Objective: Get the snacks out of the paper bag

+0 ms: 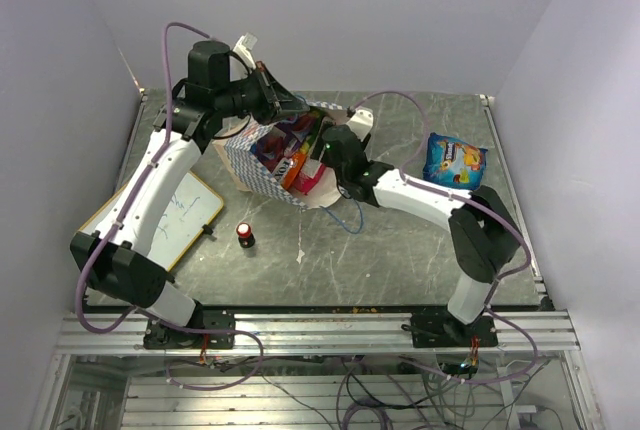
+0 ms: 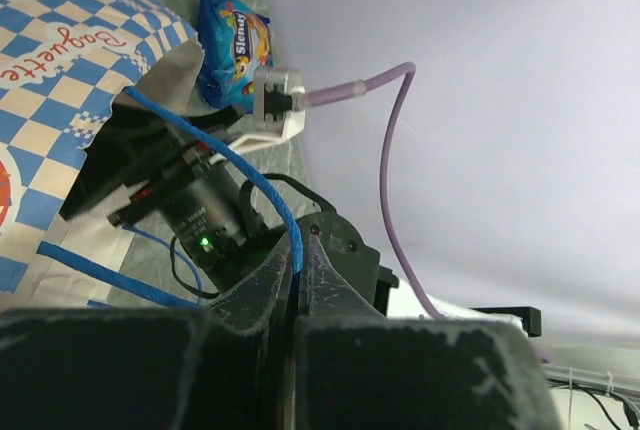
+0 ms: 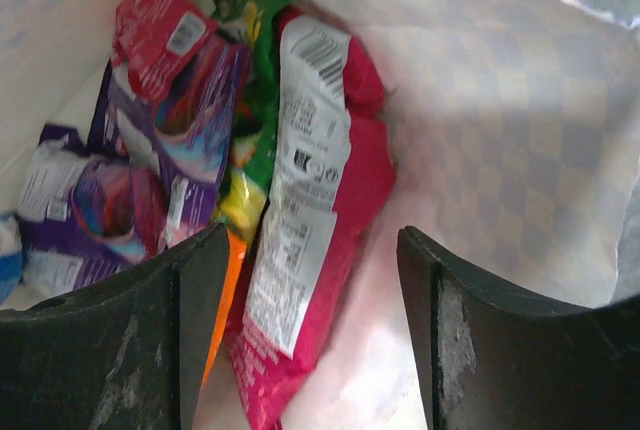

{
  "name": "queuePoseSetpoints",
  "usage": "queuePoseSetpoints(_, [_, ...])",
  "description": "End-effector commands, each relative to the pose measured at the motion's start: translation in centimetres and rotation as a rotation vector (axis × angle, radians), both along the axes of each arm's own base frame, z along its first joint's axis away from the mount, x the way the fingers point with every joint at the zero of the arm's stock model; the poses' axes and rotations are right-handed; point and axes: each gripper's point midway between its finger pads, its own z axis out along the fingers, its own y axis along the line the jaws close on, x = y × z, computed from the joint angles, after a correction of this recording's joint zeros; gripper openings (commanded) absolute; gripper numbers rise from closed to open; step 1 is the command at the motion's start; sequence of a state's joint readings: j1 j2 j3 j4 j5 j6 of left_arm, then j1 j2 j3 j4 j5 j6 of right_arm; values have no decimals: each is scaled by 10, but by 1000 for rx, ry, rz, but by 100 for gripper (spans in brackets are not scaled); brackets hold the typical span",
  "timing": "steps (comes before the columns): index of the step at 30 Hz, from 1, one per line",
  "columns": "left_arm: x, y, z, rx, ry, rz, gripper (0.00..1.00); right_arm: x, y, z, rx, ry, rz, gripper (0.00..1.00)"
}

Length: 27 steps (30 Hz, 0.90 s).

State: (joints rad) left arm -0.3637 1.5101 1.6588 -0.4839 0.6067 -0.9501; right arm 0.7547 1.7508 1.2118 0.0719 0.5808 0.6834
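I need to move my right gripper about 6 cm outward and lower it about 3 cm first. Its fingers stop above the pink packet (image 1: pixel 310 178) (image 3: pixel 320 240) between them, so they would miss it if I closed them now.
The paper bag (image 1: pixel 252 165) lies on its side mid-table, mouth toward the right arm. My left gripper (image 2: pixel 297 280) is shut on the bag's blue cord handle (image 2: pixel 262 190) and holds it up. My right gripper (image 3: pixel 312 325) is open inside the bag's mouth, its jaws still above a pink packet (image 3: pixel 320 240). Purple (image 3: pixel 150 150), green (image 3: pixel 250 100) and orange (image 3: pixel 222 295) packets lie beside it in the bag. A blue snack packet (image 1: pixel 452 160) lies on the table to the right, also in the left wrist view (image 2: pixel 232 45).
A small red-capped bottle (image 1: pixel 244 234) stands in front of the bag. A wood-framed whiteboard (image 1: pixel 170 218) lies at the left under the left arm. Walls close in the back and both sides.
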Motion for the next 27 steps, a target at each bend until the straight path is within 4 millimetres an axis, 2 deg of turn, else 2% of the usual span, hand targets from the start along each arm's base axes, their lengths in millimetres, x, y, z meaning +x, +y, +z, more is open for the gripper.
queuePoseSetpoints(1, [-21, -4, 17, -22, -22, -66, 7, 31, -8, 20, 29, -103, -132, 69])
queuePoseSetpoints(4, [-25, -2, 19, -17, -25, -69, 7, 43, -13, 10, 8, -90, -170, 74])
queuePoseSetpoints(9, [-32, 1, 18, 0, -30, -76, 7, 57, -9, 1, -9, -106, -161, 75])
queuePoseSetpoints(18, [-32, 3, 19, 12, -36, -70, 7, 69, 2, -21, -16, -88, -136, 64])
queuePoseSetpoints(20, [-32, 3, 18, 20, -34, -67, 7, 70, 4, -19, -16, -96, -124, 59])
queuePoseSetpoints(23, [-32, 4, 20, 12, -34, -62, 7, 72, 7, -19, -13, -99, -111, 36])
queuePoseSetpoints(27, [-31, 4, 20, 14, -35, -61, 7, 73, 8, -12, -6, -99, -111, 24])
